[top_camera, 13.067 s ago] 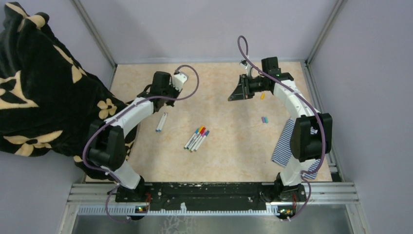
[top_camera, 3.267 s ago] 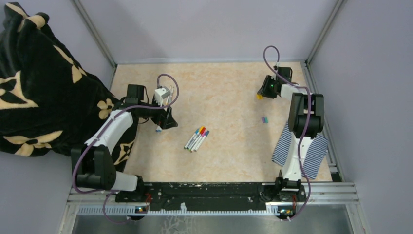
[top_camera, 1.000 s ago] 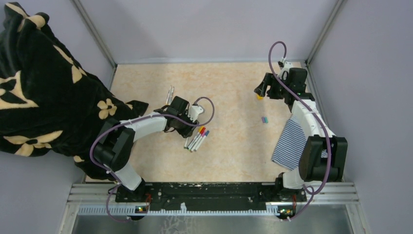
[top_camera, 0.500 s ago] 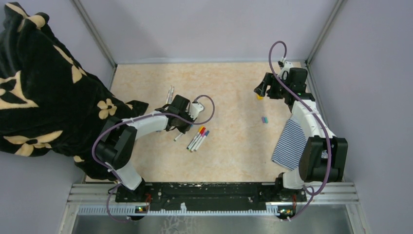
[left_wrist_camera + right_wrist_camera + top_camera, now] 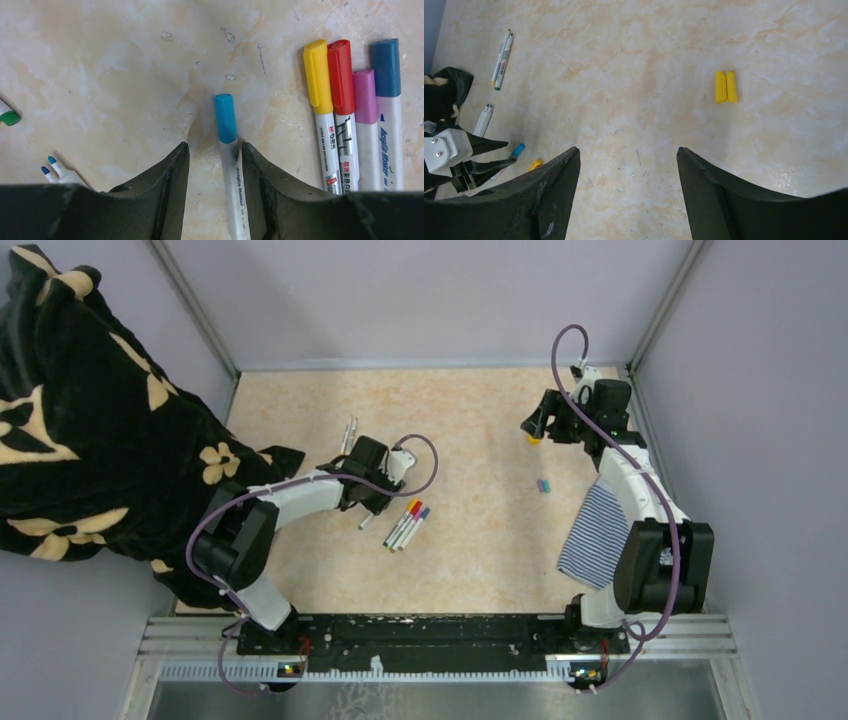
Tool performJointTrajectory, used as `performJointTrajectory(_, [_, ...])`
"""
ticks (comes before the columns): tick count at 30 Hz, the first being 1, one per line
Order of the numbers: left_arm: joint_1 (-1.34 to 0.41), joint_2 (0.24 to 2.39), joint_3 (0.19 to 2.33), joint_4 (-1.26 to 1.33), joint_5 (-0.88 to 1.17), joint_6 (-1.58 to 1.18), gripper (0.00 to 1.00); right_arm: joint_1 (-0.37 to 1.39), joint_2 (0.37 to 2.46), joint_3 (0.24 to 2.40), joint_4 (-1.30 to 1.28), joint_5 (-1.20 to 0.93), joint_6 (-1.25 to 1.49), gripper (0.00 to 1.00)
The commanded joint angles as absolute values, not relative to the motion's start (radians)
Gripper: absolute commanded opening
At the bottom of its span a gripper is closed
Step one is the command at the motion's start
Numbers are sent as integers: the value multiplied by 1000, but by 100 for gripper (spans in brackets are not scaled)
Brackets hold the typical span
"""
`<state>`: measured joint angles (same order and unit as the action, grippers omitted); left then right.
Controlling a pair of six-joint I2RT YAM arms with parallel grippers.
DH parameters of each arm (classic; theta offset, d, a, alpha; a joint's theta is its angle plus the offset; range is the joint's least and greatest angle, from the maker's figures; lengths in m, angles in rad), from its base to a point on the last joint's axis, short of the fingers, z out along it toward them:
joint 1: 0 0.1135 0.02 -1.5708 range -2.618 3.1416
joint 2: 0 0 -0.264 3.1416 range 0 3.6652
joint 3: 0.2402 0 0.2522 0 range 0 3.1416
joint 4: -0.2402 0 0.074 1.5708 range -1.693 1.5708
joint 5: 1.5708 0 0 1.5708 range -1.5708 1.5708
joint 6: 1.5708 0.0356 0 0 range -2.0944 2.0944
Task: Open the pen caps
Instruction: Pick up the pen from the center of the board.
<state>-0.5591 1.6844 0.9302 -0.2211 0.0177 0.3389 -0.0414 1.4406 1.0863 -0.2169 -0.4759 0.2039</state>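
Note:
My left gripper grabs the pen by its white body (image 5: 231,167) next and leaves the light blue cap (image 5: 225,118) free for my right gripper to open.
A white pen (image 5: 234,190) with a light blue pen cap (image 5: 225,118) lies on the table between the fingers of my left gripper (image 5: 214,145). The gripper is open: the barrel rests against the right finger, with a gap to the left one. Just right of it lie several capped pens with yellow (image 5: 318,75), red (image 5: 341,70), pink and dark blue caps. From above, my left gripper (image 5: 372,502) sits left of that pen group (image 5: 407,523). My right gripper (image 5: 626,150) hangs open and holds nothing, near two loose yellow caps (image 5: 726,86).
Two uncapped pens (image 5: 349,430) lie at the back left, and two more show their blue tips (image 5: 54,167). Small loose caps (image 5: 543,485) lie right of centre. A striped cloth (image 5: 600,530) lies under the right arm. A black floral blanket (image 5: 90,410) covers the left side.
My left gripper pulled the light-blue-capped pen left, away from the group, and its jaws now stand apart around it. The right arm has also moved.

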Motion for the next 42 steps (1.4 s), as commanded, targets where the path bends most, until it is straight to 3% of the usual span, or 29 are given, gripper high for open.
performJointTrajectory(1, [-547,1690,890,-325,11,356,49,-37,1395,1088,-168,-496,204,70])
performJointTrajectory(16, [-540,1686,810,-368,66,376,42,-37,1397,1083,-162,-507,208,69])
performJointTrajectory(27, [-539,1727,824,-355,46,368,1,-37,1403,1078,-155,-523,213,69])
performJointTrajectory(42, [-522,1653,999,-345,54,409,0,-17,1431,1072,-101,-767,264,72])
